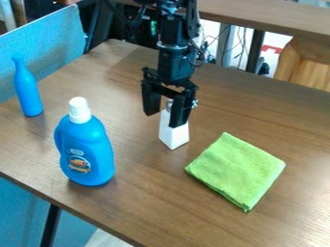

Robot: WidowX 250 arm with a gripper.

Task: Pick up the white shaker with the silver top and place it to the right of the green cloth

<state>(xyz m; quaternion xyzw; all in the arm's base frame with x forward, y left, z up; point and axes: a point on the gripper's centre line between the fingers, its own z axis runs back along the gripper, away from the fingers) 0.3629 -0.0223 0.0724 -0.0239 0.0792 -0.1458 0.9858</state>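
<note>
My gripper will next take the white block-like object by its silver-topped upper part. Then I will bring the object to the tabletop beyond the green cloth (237, 170).
The black gripper (163, 118) hangs down over the upper middle of the table, pointing straight down. It is open, its two fingers spread at the upper part of a white tapered block-like object (173, 136) with a small silvery top. This object stands upright, and the right finger hides part of its upper side. Whether either finger touches it I cannot tell. Right of and nearer than the white object, a folded green cloth (237, 170) lies flat. To the left stands a blue bottle with a white cap (86, 153). Farther left a slim blue bottle (27, 90) is upright.
The brown wooden table (138, 202) has its left edge close to the slim bottle, with a blue panel (51, 43) beyond that edge. Another wooden surface (270, 17) runs behind the table, with cables below it.
</note>
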